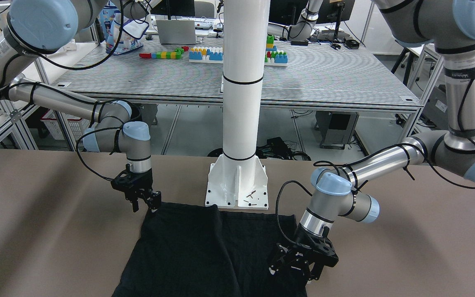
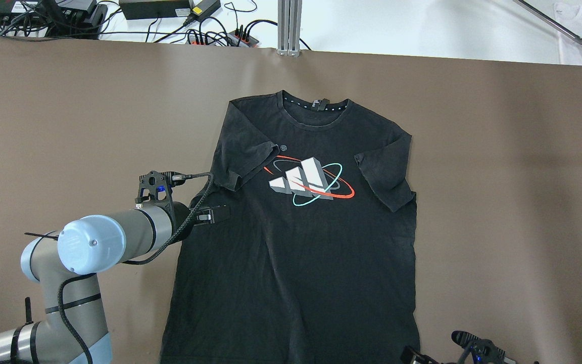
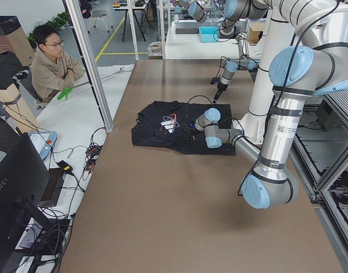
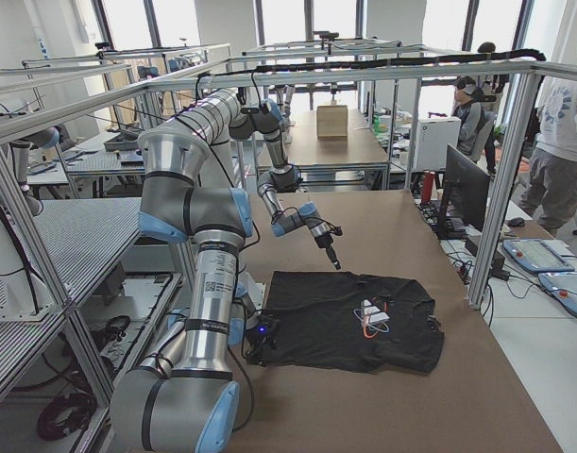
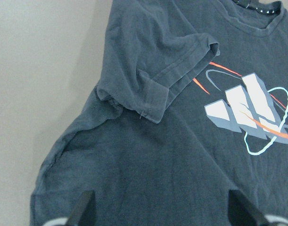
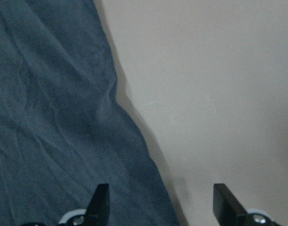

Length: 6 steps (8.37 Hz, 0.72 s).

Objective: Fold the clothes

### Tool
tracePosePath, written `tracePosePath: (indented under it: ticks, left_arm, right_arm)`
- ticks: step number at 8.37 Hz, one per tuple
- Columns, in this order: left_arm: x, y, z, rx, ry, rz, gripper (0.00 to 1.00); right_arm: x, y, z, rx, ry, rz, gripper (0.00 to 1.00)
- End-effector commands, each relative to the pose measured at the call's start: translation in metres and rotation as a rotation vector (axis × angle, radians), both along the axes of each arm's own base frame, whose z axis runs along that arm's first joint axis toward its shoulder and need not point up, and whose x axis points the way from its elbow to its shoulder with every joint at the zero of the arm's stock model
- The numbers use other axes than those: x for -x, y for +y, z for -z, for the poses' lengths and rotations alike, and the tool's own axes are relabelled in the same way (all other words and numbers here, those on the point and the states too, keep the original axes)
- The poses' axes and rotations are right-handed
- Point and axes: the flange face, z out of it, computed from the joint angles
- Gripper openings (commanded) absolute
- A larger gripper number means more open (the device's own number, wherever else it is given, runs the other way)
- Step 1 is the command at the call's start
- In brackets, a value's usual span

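Observation:
I should next use my right gripper to pinch the shirt by its hem corner (image 6: 158, 207), where the edge of the fabric ends, because the shirt is lying flat on the tabletop.
The clothes are one black T-shirt (image 2: 296, 242) with a white, red and teal logo (image 2: 308, 182). It lies flat and face up on the brown table (image 2: 513, 202), collar away from the robot, both short sleeves turned in over the chest. My left gripper (image 2: 220, 214) is open and empty, low over the shirt's side edge below the sleeve. In its wrist view the fingers (image 5: 85, 209) stand wide apart over the fabric (image 5: 148, 155). My right gripper (image 1: 144, 207) is open and empty over the shirt's hem corner; its wrist view shows the fabric edge (image 6: 63, 117) between the fingertips (image 6: 100, 202).
The white pillar's base (image 1: 237, 185) stands just behind the shirt's hem. Cables and power strips (image 2: 210, 30) and a metal post (image 2: 289, 25) lie past the table's far edge. A seated operator (image 3: 51, 62) is off that side. Bare brown table lies on both sides of the shirt.

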Motion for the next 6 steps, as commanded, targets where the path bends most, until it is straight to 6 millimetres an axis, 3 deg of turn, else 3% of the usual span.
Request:
tracePosePath:
  ticks: [1,3,6]
  left_arm:
    - [-0.004,0.005,0.000,-0.003,-0.004,0.000,1.00]
    - [-0.006,0.007,0.001,-0.008,-0.007,0.009,1.00]
    - [-0.010,0.013,0.003,-0.012,-0.004,0.009,1.00]
  right_arm:
    - [0.007,0.040,-0.009,0.004,-0.008,-0.003,0.73]
    - [0.011,0.055,-0.006,0.009,-0.029,-0.013,0.67]
    - [0.013,0.060,-0.006,0.021,-0.039,-0.023,0.52]
